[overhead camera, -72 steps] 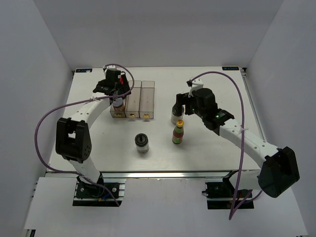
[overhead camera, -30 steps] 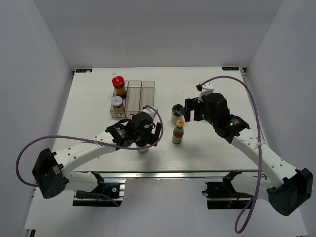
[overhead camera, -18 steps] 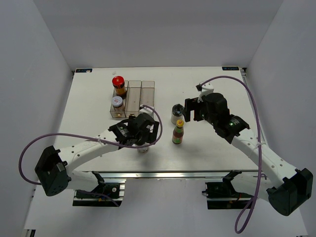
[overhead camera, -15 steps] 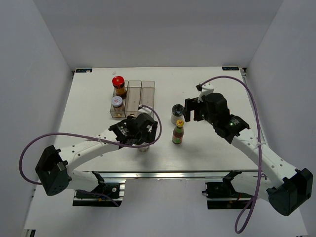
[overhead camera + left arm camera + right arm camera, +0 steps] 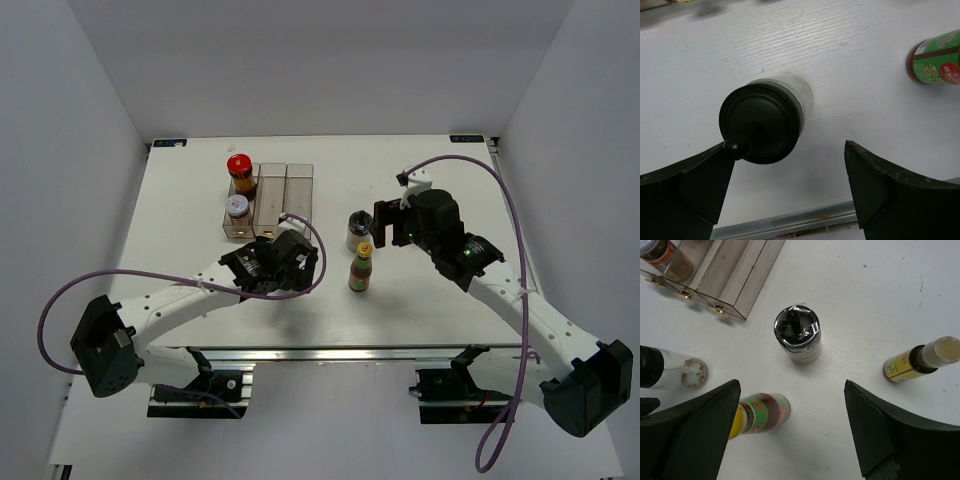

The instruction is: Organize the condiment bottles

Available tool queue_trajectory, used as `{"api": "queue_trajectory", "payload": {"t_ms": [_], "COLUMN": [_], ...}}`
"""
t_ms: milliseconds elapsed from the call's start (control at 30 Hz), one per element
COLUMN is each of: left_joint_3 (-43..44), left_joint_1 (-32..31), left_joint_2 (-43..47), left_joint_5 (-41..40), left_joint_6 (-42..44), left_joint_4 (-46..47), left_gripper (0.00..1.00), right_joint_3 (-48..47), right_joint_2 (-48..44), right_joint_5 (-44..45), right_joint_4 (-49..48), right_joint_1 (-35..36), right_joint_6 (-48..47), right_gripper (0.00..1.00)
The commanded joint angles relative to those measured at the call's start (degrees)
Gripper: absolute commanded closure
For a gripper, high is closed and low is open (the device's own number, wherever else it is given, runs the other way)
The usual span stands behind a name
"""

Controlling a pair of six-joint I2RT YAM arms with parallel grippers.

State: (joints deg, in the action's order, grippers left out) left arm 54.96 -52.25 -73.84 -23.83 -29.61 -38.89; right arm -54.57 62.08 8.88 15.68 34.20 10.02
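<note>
My left gripper grabs the clear jar by its round black cap (image 5: 760, 123) next. That leaves the jar's glass body free to enter a rack slot.
A black-capped clear jar (image 5: 762, 122) stands near the table's front. My left gripper (image 5: 790, 146) (image 5: 288, 284) is open above it, and its left finger overlaps the lid's edge. A second black-capped jar (image 5: 355, 230) (image 5: 797, 335) and the yellow-capped green-labelled bottle (image 5: 361, 268) (image 5: 762, 414) stand mid-table. My right gripper (image 5: 383, 228) (image 5: 792, 385) hangs open just right of them, holding nothing. A slim tan-capped bottle (image 5: 920, 360) shows only in the right wrist view. The red-capped bottle (image 5: 239, 172) sits in the rack.
The clear three-slot rack (image 5: 285, 195) (image 5: 735, 275) lies at the back left. Its left slot also holds a white-lidded jar (image 5: 237, 210). The table's metal front rail (image 5: 790, 220) runs close below the left gripper.
My left arm has left the rack and swung forward over the front black-capped jar, edging slightly left in the last second. The right gripper has backed off the middle jar and now holds still.
</note>
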Motion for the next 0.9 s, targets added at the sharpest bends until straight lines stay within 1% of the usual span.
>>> {"api": "queue_trajectory", "payload": {"t_ms": [0, 67, 100, 167, 300, 433, 633, 867], "left_joint_3": [1.9, 3.22, 3.66, 4.63, 3.93, 4.28, 3.23, 3.66], "left_joint_1": [-0.05, -0.05, -0.05, -0.05, -0.05, -0.13, -0.05, 0.13], "left_joint_2": [-0.95, -1.39, -1.3, -0.08, 3.44, 4.85, 0.9, -4.29], "left_joint_5": [-2.08, -3.84, -5.42, -6.13, -4.03, -4.29, -0.69, -2.88], "left_joint_6": [-2.2, -4.39, -4.76, -5.2, -2.04, -0.89, -0.19, -1.5], "left_joint_4": [-2.23, -3.46, -4.34, -4.35, 0.65, 0.66, 1.72, 1.63], "left_gripper": [0.02, 0.02, 0.02, 0.02, 0.02, 0.02, 0.02, 0.02], "right_joint_3": [0.34, 0.34, 0.34, 0.43, 0.43, 0.6, 0.69, 0.86], "right_joint_2": [-1.0, -0.91, -0.91, -0.82, -0.56, -0.56, -0.3, -0.3], "right_joint_5": [0.7, 0.78, 0.78, 0.7, 0.78, 1.4, 1.84, 2.19], "right_joint_4": [-2.59, -2.59, -2.67, -2.85, -3.03, -3.11, -3.38, -3.38], "right_joint_1": [-0.09, -0.18, -0.18, -0.09, -0.09, -0.09, -0.09, -0.09], "right_joint_6": [-0.79, -0.88, -0.88, -0.97, -1.32, -1.41, -1.41, -1.32], "right_gripper": [0.11, 0.11, 0.11, 0.11, 0.11, 0.11, 0.11, 0.1]}}
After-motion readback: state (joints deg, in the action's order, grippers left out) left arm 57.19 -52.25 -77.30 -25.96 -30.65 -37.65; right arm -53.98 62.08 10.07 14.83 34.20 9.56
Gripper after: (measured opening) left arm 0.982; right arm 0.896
